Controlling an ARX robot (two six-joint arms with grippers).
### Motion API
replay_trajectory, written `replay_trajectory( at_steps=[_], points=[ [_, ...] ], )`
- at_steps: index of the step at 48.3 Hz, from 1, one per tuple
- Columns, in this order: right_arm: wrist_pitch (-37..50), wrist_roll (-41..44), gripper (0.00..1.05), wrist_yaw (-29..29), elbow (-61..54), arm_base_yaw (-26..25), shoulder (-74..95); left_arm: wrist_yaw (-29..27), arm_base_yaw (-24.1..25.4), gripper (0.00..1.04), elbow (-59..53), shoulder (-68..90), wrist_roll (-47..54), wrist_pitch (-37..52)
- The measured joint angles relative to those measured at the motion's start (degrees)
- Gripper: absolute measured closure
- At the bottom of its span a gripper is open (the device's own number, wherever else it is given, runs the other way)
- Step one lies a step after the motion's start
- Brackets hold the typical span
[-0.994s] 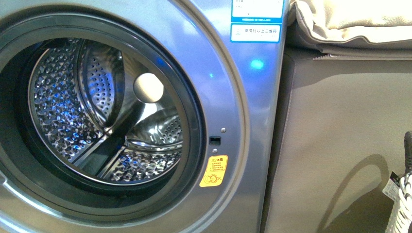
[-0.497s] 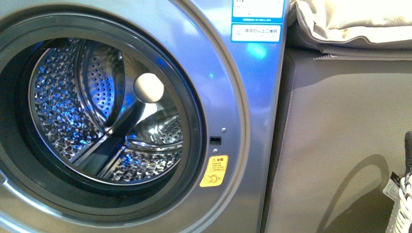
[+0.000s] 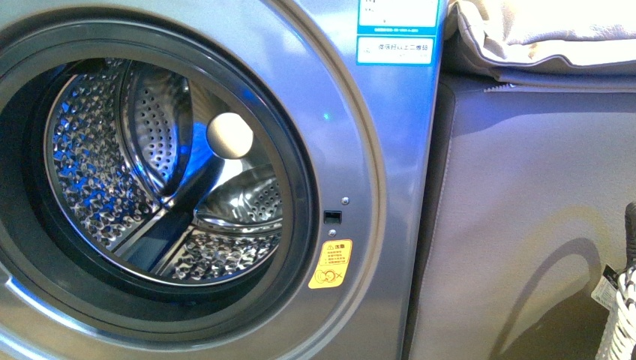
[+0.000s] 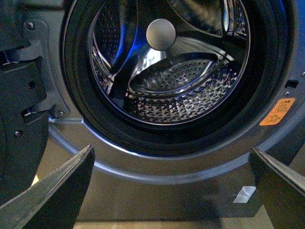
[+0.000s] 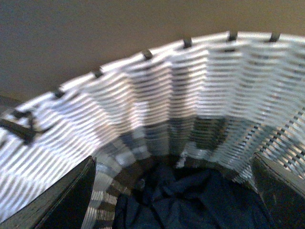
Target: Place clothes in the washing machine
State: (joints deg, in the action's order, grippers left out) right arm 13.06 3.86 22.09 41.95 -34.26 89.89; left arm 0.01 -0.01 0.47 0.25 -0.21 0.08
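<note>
Next, my right gripper grabs the navy-blue clothes by their crumpled fold [image 5: 183, 187] to load the open washing machine.
The silver-grey washing machine [image 3: 390, 150] fills the left of the front view, its round porthole open onto the perforated steel drum [image 3: 165, 165]; a yellow warning sticker [image 3: 331, 265] sits beside the opening. My left gripper [image 4: 171, 164] hangs open in front of the porthole, low by its rim, with the drum [image 4: 176, 81] ahead and nothing between its fingers. Dark navy clothes [image 5: 190, 202] lie crumpled in the bottom of a white woven basket [image 5: 157, 100]. My right gripper [image 5: 174, 181] is open above them, inside the basket's mouth, apart from the fabric.
A grey-beige sofa [image 3: 525, 217] stands right of the machine, with cream-white folded fabric [image 3: 540, 34] on top. The basket's rim [image 3: 621, 315] shows at the front view's right edge. The machine's door hinge [image 4: 38, 71] is beside the left gripper. Wooden floor [image 4: 167, 224] lies below.
Only the blue reflections on the drum and the machine's front have shifted. Neither arm shows in the front view.
</note>
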Motion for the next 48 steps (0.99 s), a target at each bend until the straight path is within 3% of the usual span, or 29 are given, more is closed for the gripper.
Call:
replay_trajectory(
  at_steps=[6,18,48],
  points=[
    [0.17,1.57,0.07,-3.67,2.91,-0.04,10.91,0.0,0.0,0.07,0.0,0.0,0.0,0.0],
    [8.81,3.93,0.07,-10.25,6.03,-0.61,32.94,0.02,0.0,0.07,0.0,0.0,0.0,0.0],
    [18.4,9.27,0.07,-13.84,9.29,-5.07,55.98,0.0,0.0,0.07,0.0,0.0,-0.02,0.0]
  ],
)
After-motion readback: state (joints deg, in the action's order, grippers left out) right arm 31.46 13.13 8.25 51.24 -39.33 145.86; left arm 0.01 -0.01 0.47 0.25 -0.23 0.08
